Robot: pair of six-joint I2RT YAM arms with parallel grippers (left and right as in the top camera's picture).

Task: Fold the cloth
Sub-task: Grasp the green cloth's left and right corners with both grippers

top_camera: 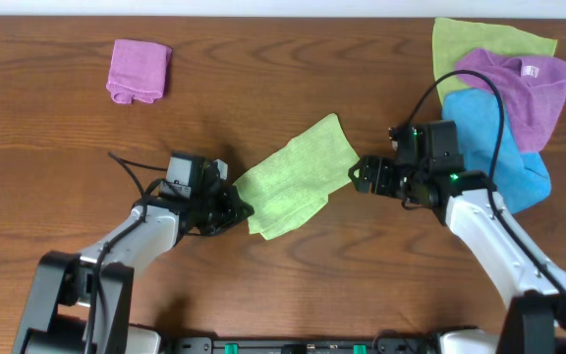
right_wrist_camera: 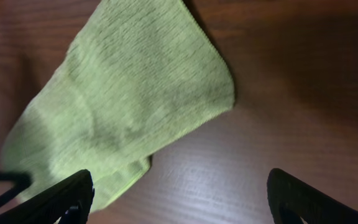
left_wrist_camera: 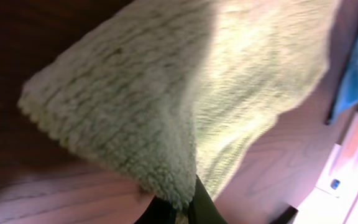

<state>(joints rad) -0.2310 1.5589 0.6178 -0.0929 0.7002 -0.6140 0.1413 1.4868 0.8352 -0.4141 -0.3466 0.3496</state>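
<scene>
The lime-green cloth (top_camera: 295,175) needs to be lifted and spread, so my right gripper should next grab its corner (top_camera: 353,159) opposite my left gripper.
The lime-green cloth (top_camera: 295,175) lies folded and slanted in the middle of the table. It also shows in the left wrist view (left_wrist_camera: 179,93) and in the right wrist view (right_wrist_camera: 129,99). My left gripper (top_camera: 236,206) is at the cloth's left corner and is shut on that corner (left_wrist_camera: 182,202). My right gripper (top_camera: 362,175) is open and empty just off the cloth's right edge, with bare wood between its fingers (right_wrist_camera: 179,193). No white tag shows on the lime-green cloth.
A folded purple cloth (top_camera: 139,70) lies at the back left. At the back right a pile holds a duller yellow-green cloth (top_camera: 470,44), a purple cloth (top_camera: 529,93) and a blue cloth (top_camera: 504,147).
</scene>
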